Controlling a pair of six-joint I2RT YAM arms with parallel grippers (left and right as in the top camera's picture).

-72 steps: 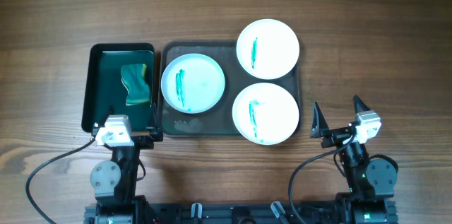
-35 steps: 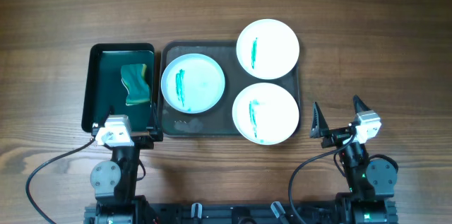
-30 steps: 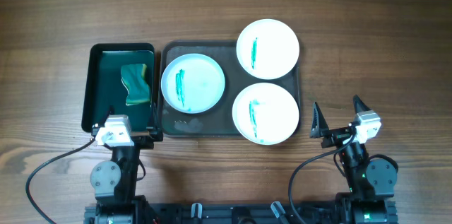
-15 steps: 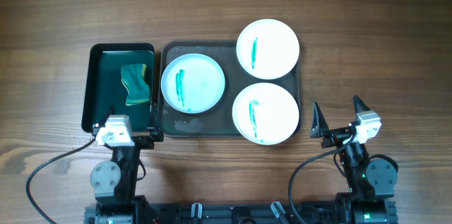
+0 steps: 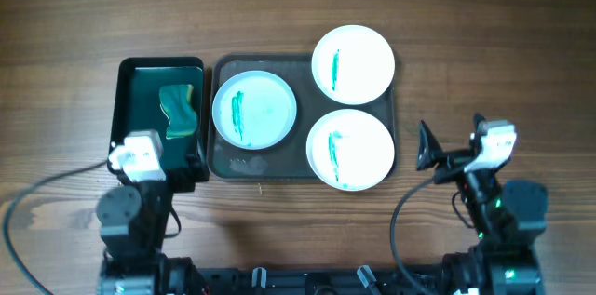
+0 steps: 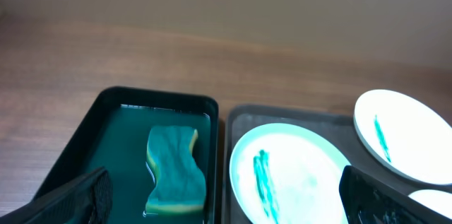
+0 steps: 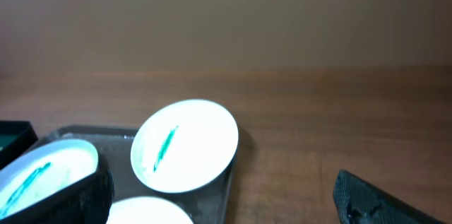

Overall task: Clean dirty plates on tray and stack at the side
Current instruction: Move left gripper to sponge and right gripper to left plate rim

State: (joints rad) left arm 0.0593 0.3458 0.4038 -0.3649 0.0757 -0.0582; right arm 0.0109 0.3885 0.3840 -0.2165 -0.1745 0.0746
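The streaked side of the plate should stay free to clean, so the robot's right gripper should grab the plate nearest the sponge by its rim, on the side away from the sponge.
Three white plates, each with a teal streak, lie on the dark grey tray: one at the left, one at the far right, one at the near right. My left gripper is open at the near edge of the small black tray, holding nothing. In the left wrist view its fingers frame the sponge and the left plate. My right gripper is open over bare table just right of the tray. The right wrist view shows the far plate ahead.
A small black tray holding teal liquid and a green-yellow sponge stands directly left of the grey tray. Bare wooden table lies to the right and beyond both trays. Cables trail from the arm bases at the near edge.
Both arms have lifted off their rest poses in the last half second: the left one shifted left towards the small tray, the right one shifted right and forward. Plates and sponge have not moved.
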